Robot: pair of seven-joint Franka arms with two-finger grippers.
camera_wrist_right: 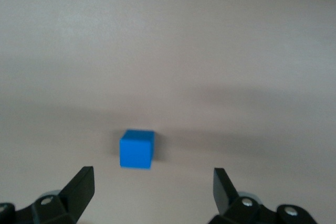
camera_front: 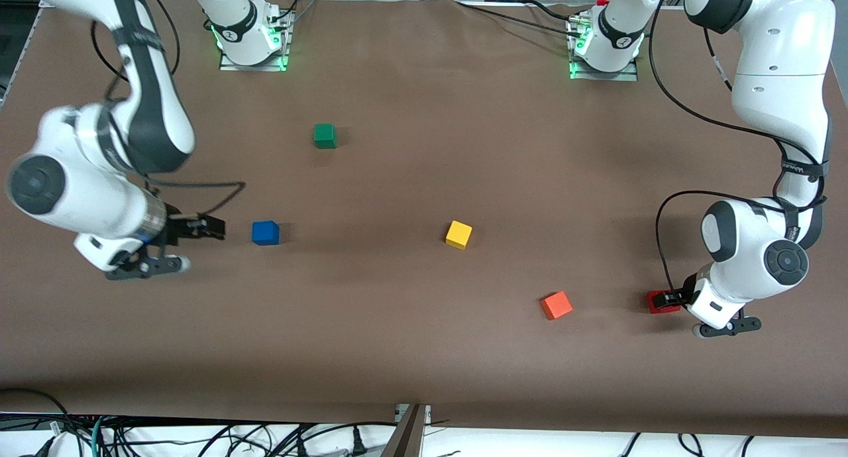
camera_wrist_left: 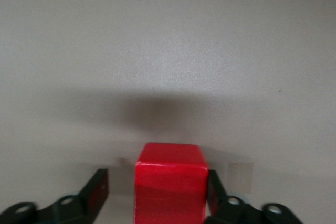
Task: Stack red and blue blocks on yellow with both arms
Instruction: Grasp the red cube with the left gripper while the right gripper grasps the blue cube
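Observation:
Next, my right gripper grabs the blue block [camera_front: 265,232] by its opposite sides, to build the stack on the yellow cube [camera_front: 458,234].
The red block [camera_front: 659,302] sits on the table toward the left arm's end, nearer the front camera than the yellow cube [camera_front: 458,234]. My left gripper [camera_front: 670,301] is open and straddles it. In the left wrist view the red block [camera_wrist_left: 169,184] stands between the fingers of the left gripper [camera_wrist_left: 157,184]; one finger touches it and the other stands off with a gap. The blue block [camera_front: 265,232] sits toward the right arm's end. My right gripper [camera_front: 213,227] is open and empty beside it. In the right wrist view the blue block [camera_wrist_right: 137,149] lies just ahead of the right gripper [camera_wrist_right: 152,179].
An orange cube [camera_front: 556,305] lies between the red block and the yellow cube, nearer the front camera than the yellow one. A green cube [camera_front: 324,136] sits nearer the robot bases. The brown table [camera_front: 424,351] carries only these cubes.

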